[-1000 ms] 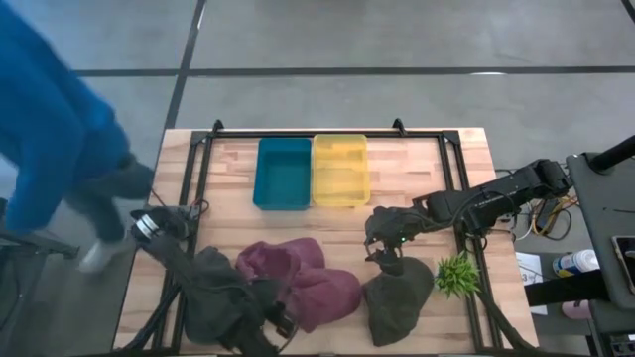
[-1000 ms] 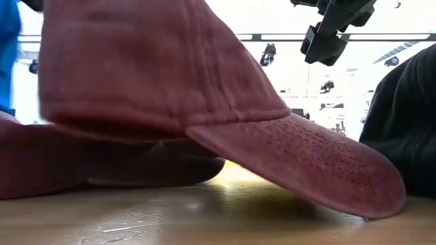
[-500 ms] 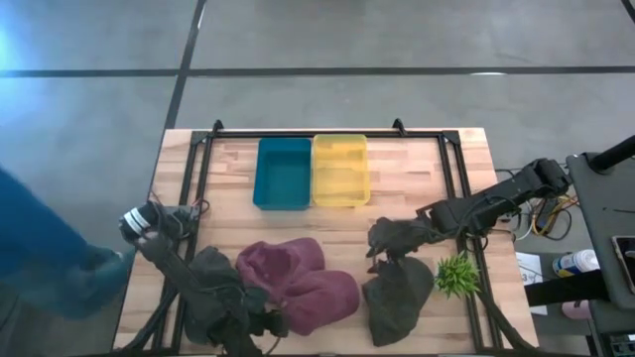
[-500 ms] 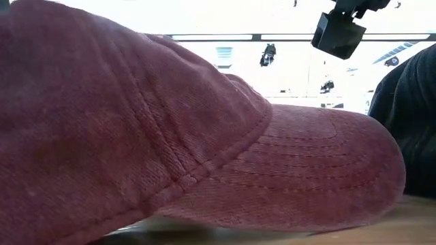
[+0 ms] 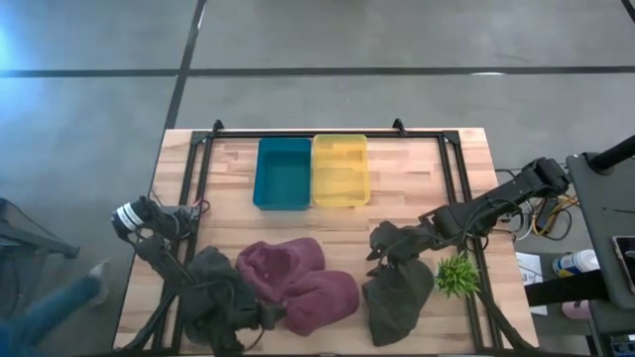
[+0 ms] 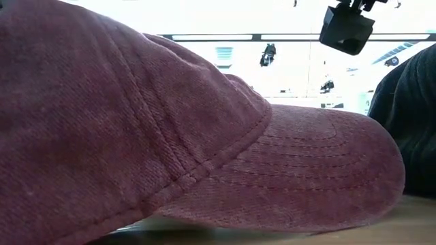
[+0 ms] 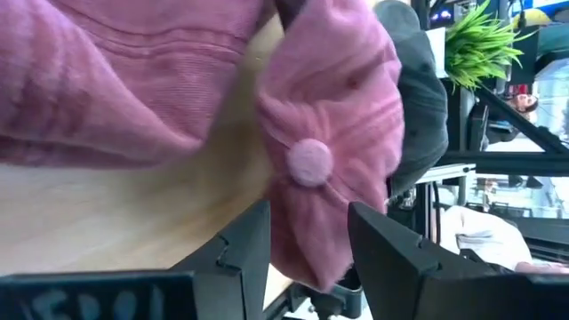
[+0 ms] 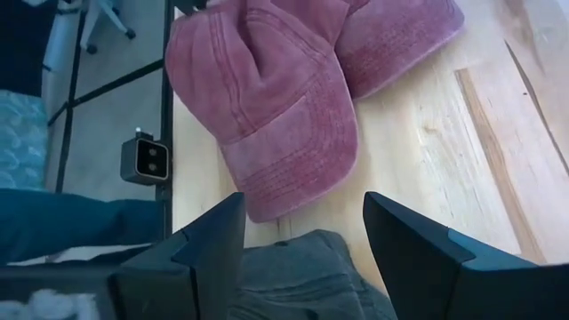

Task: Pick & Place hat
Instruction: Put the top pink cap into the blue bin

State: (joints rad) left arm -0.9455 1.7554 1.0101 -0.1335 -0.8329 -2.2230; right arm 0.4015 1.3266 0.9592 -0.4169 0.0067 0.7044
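Observation:
My left gripper will next grab the cap by its top at the top button (image 5: 296,306). It will then place the nearer maroon cap in the blue bin (image 5: 283,174).
Two maroon caps lie on the table's near half: one cap (image 5: 281,266) and, overlapping it, a nearer cap (image 5: 325,296) that fills the low view (image 6: 170,136). A dark cap (image 5: 397,297) lies to their right, and another dark cap (image 5: 210,290) sits under my left arm. My left gripper (image 5: 266,315) is open at the nearer maroon cap's near-left side. In the left wrist view its fingers (image 7: 308,213) stand on either side of the crown, below the top button (image 7: 308,162). My right gripper (image 5: 385,253) hovers open above the right dark cap (image 8: 302,280). My left gripper comes level from the table's near-left at the nearer maroon cap's crown (image 7: 307,249), one finger on each side, and the cap rests on the table. I cannot tell whether the fingers touch the cloth.
A blue bin (image 5: 284,172) and a yellow bin (image 5: 340,169) stand side by side at the far middle of the table. A green plant (image 5: 456,274) stands right of the dark cap. A black frame (image 5: 327,132) borders the table. Bare wood lies between bins and caps.
In the low view, the nearer maroon cap dropped from a raised, tilted pose and now lies flat, filling the picture. My left gripper drew slightly toward the table's left. My right gripper shifted a little toward the right and near edges. A person in blue walked off to the left.

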